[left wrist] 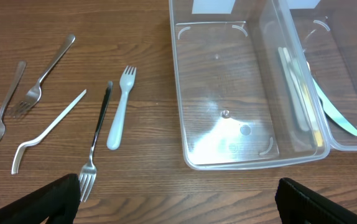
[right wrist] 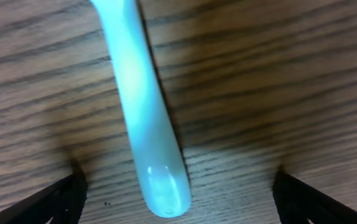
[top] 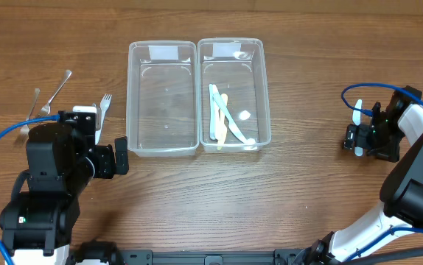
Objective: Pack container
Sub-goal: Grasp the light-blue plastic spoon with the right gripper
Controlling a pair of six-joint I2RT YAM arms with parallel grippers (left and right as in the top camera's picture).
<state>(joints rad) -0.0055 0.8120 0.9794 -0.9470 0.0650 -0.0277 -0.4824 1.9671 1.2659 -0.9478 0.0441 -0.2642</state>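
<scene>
My right gripper's fingers meet their shadows on the wood, level with the handle's end between them. They should close now, as they would hold the handle.
Two clear plastic containers stand side by side at the table's middle. The left container (top: 162,99) (left wrist: 228,99) is empty. The right container (top: 231,96) (left wrist: 328,81) holds several pale plastic utensils (top: 222,118). My right gripper (top: 360,138) (right wrist: 178,199) is open, low over the table, with a pale blue plastic utensil handle (right wrist: 144,112) (top: 357,114) lying between its fingers. My left gripper (top: 121,156) (left wrist: 178,202) is open and empty, near the left container's front corner. Metal forks (left wrist: 94,146) and a white plastic fork (left wrist: 119,112) lie left of it.
Two more metal forks (left wrist: 38,84) (left wrist: 1,115) and a bent white straw (left wrist: 45,130) lie on the wood at the far left (top: 49,96). A blue cable (top: 377,88) runs along each arm.
</scene>
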